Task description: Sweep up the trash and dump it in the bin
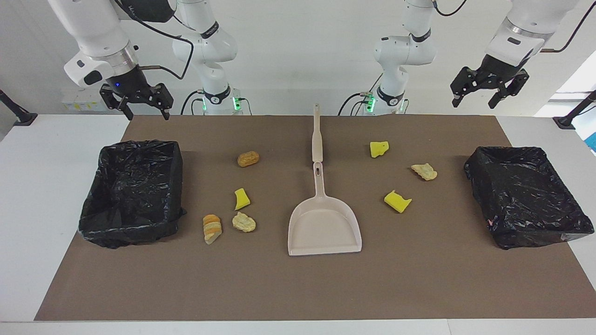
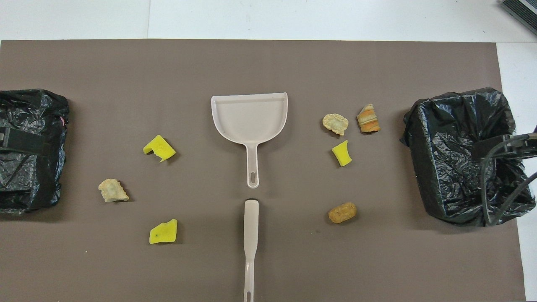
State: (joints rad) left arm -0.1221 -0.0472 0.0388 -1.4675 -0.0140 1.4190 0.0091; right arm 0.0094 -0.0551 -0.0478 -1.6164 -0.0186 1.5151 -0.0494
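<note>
My right gripper is to grab the beige dustpan by its narrow handle (image 2: 252, 168) next, because the pan is too wide for my fingers.
Several trash scraps lie on the brown mat (image 1: 298, 288) on both sides of a beige dustpan (image 1: 324, 225). Toward the right arm's end are a brown roll (image 1: 248, 158), a yellow sponge chunk (image 1: 241, 199), a tan pastry piece (image 1: 244, 222) and a striped bread piece (image 1: 212, 228). Toward the left arm's end are two yellow sponge chunks (image 1: 379, 149) (image 1: 397, 201) and a tan pastry piece (image 1: 424, 171). My right gripper (image 1: 142, 109) is open and empty, raised above the bin at its own end. My left gripper (image 1: 479, 97) is open and empty, raised at its own end.
A black-bag-lined bin (image 1: 132, 193) stands at the right arm's end and another (image 1: 526, 195) at the left arm's end. A beige handle stick (image 1: 316, 132) lies in line with the dustpan's handle, nearer the robots. The dustpan also shows in the overhead view (image 2: 250, 115).
</note>
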